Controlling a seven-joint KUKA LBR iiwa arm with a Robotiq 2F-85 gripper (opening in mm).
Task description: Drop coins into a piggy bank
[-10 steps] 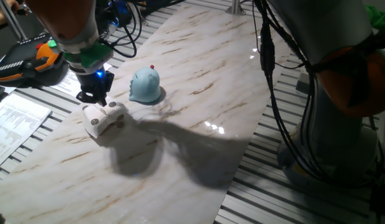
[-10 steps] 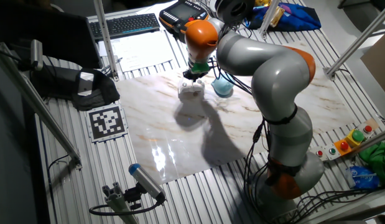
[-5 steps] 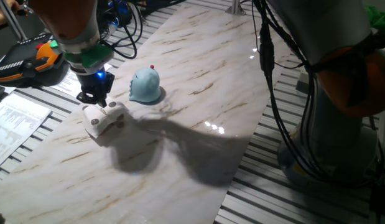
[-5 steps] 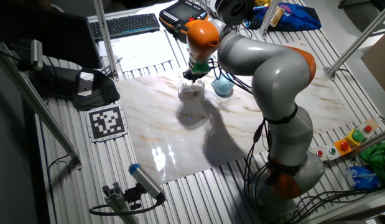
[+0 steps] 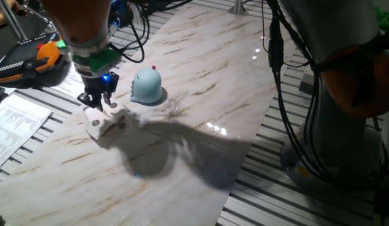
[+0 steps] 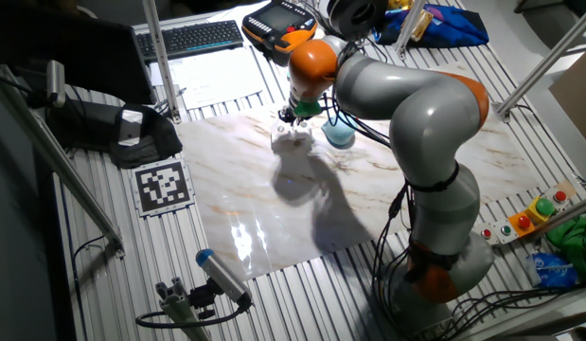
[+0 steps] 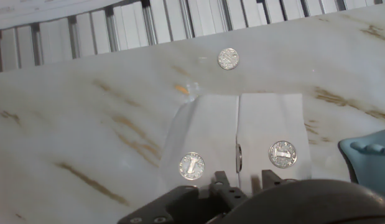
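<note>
My gripper picks up the coin standing in the block's groove by its exposed rim (image 7: 239, 153) next, to feed the piggy bank (image 7: 366, 155).
The light blue dome piggy bank (image 5: 146, 86) with a red knob stands on the marble table (image 5: 200, 75); it also shows in the other fixed view (image 6: 340, 134) and at the hand view's right edge (image 7: 366, 153). Left of it lies an off-white block (image 5: 107, 120) (image 7: 211, 124). Two silver coins (image 7: 191, 165) (image 7: 282, 154) lie flat in its round slots, and one coin (image 7: 237, 157) stands on edge in its middle groove. One loose coin (image 7: 228, 59) lies on the table beyond it. My gripper (image 5: 95, 107) (image 7: 243, 180) hovers just over the block's far part, fingers slightly apart and empty.
An orange teach pendant (image 5: 31, 59) and printed papers (image 5: 12, 119) lie left of the table. A keyboard (image 6: 193, 36) and a square marker tag (image 6: 163, 183) sit on the slatted bench. Cables hang from the arm's base (image 5: 345, 94) on the right.
The hand has shifted slightly right and its fingers now stand a little apart over the block. The block and the piggy bank have not moved.
</note>
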